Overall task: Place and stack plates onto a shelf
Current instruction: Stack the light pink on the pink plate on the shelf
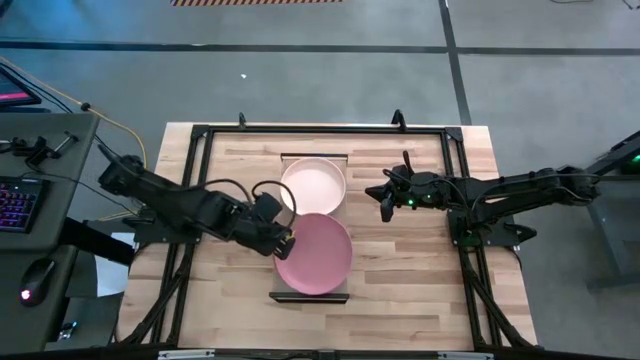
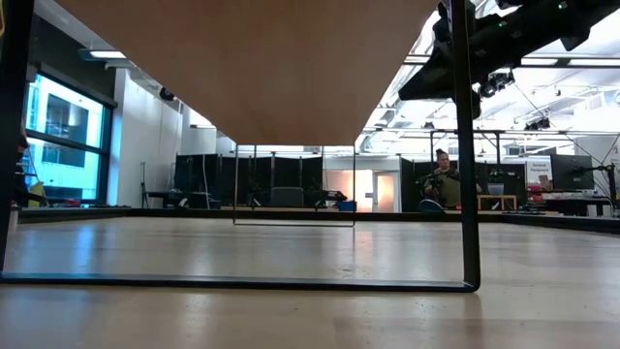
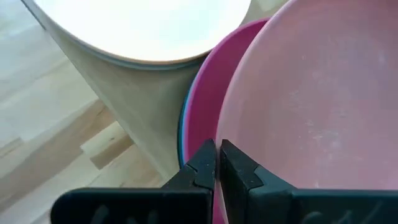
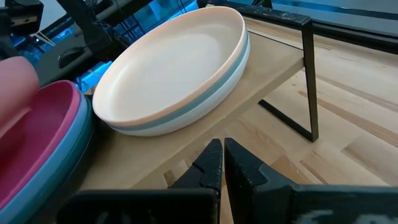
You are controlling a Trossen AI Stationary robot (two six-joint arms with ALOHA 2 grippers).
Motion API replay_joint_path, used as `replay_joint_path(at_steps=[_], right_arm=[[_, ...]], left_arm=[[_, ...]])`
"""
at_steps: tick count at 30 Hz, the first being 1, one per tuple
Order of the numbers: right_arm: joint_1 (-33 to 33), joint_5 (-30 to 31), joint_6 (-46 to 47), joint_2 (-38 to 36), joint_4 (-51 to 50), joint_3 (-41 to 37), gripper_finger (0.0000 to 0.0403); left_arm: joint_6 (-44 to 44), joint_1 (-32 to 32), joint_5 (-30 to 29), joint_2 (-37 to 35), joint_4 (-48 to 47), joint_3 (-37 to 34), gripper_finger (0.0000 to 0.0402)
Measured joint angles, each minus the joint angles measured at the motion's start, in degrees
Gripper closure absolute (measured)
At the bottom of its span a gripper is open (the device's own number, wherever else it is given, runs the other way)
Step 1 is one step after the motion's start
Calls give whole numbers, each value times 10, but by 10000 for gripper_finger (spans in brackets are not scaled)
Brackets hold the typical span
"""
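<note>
My left gripper should open: the pink plate covers all but a thin crescent of the magenta plate (image 3: 212, 87) and would settle there.
The shelf (image 1: 345, 225) runs from far to near at the table's middle. On its far half stands a stack with the peach plate (image 1: 313, 185) on top; the right wrist view shows a mint band (image 4: 205, 93) and a white plate (image 4: 168, 124) under it. On the near half a magenta plate (image 4: 43, 124) lies on a blue one (image 4: 74, 155). My left gripper (image 1: 287, 240) is shut on the pink plate (image 1: 315, 255) above them. My right gripper (image 1: 385, 205) is shut and empty, right of the shelf. My left gripper pinches the pink plate's rim (image 3: 231, 134) on the plate's left side, one finger on the inner face and one on the outer. The fingers (image 3: 202, 165) come from the table's left, slanting down. The plate sits over the magenta plate (image 3: 202, 106), its held side raised.
A dark end rail (image 4: 309, 81) stands at the shelf's far end, another (image 1: 310, 297) at its near end. The low view looks under the shelf board (image 2: 252, 68). A black frame (image 1: 455, 140) edges the tabletop. A keyboard (image 1: 15, 200) and mouse (image 1: 38, 275) lie left of the table.
</note>
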Motion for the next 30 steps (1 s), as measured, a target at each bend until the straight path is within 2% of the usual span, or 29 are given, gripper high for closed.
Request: replay_joint_path(at_steps=[10, 19, 24, 30], right_arm=[[0, 0, 0, 0, -3, 0, 402], [0, 1, 0, 0, -4, 0, 402], [0, 1, 0, 0, -8, 0, 402], [0, 0, 4, 0, -16, 0, 402]], left_arm=[[0, 4, 15, 9, -34, 15, 401], [62, 10, 30, 9, -18, 15, 379], [82, 10, 29, 6, -20, 14, 356], [116, 21, 21, -13, -22, 14, 311]])
